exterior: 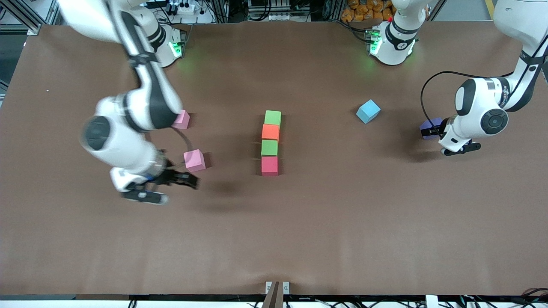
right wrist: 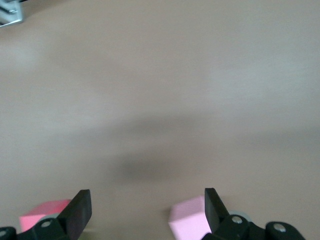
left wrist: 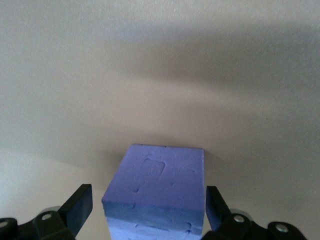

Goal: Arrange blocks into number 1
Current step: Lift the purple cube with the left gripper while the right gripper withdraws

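Note:
The left gripper is ready to close on the purple block [exterior: 428, 128]: its fingers reach down on both sides of the block, so they would hold the block if they closed now.
Four blocks stand in a straight column at the table's middle: green [exterior: 272, 117] farthest from the front camera, then orange [exterior: 270, 132], green [exterior: 269, 147] and red [exterior: 269, 166] nearest. The purple block [exterior: 428, 128] [left wrist: 157, 187] sits apart at the left arm's end. My left gripper [exterior: 434, 130] [left wrist: 148, 202] is low around it, open, with a gap showing between the block and each finger. My right gripper [exterior: 190, 180] [right wrist: 147, 205] is open and empty, over the table beside a pink cube.
Two pink cubes lie toward the right arm's end, one [exterior: 195, 160] [right wrist: 190, 225] by the right gripper, the other [exterior: 182, 119] partly under that arm. A light blue cube [exterior: 368, 111] sits between the column and the purple block.

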{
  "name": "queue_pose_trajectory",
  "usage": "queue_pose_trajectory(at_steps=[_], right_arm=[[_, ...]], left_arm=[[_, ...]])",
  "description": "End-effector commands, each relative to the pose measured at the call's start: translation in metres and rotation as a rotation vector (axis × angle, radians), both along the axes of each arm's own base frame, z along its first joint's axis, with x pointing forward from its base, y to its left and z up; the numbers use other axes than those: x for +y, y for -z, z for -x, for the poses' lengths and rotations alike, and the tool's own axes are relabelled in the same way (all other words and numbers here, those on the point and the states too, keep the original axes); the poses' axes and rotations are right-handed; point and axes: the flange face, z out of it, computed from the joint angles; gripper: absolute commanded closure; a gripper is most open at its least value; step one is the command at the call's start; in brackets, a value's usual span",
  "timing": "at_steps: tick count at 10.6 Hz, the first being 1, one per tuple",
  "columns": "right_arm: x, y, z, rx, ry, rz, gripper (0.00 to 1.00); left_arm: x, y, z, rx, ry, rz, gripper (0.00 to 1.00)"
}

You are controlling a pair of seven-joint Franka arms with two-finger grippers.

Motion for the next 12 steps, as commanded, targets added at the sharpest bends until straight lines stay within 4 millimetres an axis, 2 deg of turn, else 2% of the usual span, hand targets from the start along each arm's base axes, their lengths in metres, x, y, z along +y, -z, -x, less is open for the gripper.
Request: queue_pose_trajectory(at_steps=[1,2,3,4,6,9,10,12], right_arm=[[-0.044,-0.049,0.032,0.017,-0.086,0.080,0.00],[-0.062,-0.069,0.038,0.014,-0.106,0.091,0.00],[-0.077,-0.086,0.043,0.006,-0.126,0.088,0.00],[-0.096,-0.100,0.046,-0.007,-0.143,0.087,0.00],[-0.125,-0.128,0.053,-0.041,-0.169,0.086,0.00],[-0.153,-0.168,0.063,-0.037,-0.188,0.087,0.00],[-0.157,-0.182,0.064,-0.024,-0.188,0.103,0.00],[-0.168,-0.205,0.065,-0.010,-0.178,0.140,0.00]], left_arm=[[-0.003,-0.002,0.011,-0.007,-0.007,-0.013,0.00],[-0.004,-0.002,0.011,-0.007,-0.005,-0.013,0.30],[-0.004,-0.003,0.010,-0.009,-0.004,-0.014,0.71],[-0.005,-0.005,0.008,-0.014,-0.004,-0.014,1.00],[-0.008,-0.018,-0.006,-0.048,0.010,-0.022,1.00],[-0.041,-0.052,-0.052,-0.110,0.072,-0.008,1.00],[-0.059,-0.065,-0.072,-0.111,0.074,0.021,1.00],[-0.118,-0.085,-0.106,-0.084,0.095,0.073,1.00]])
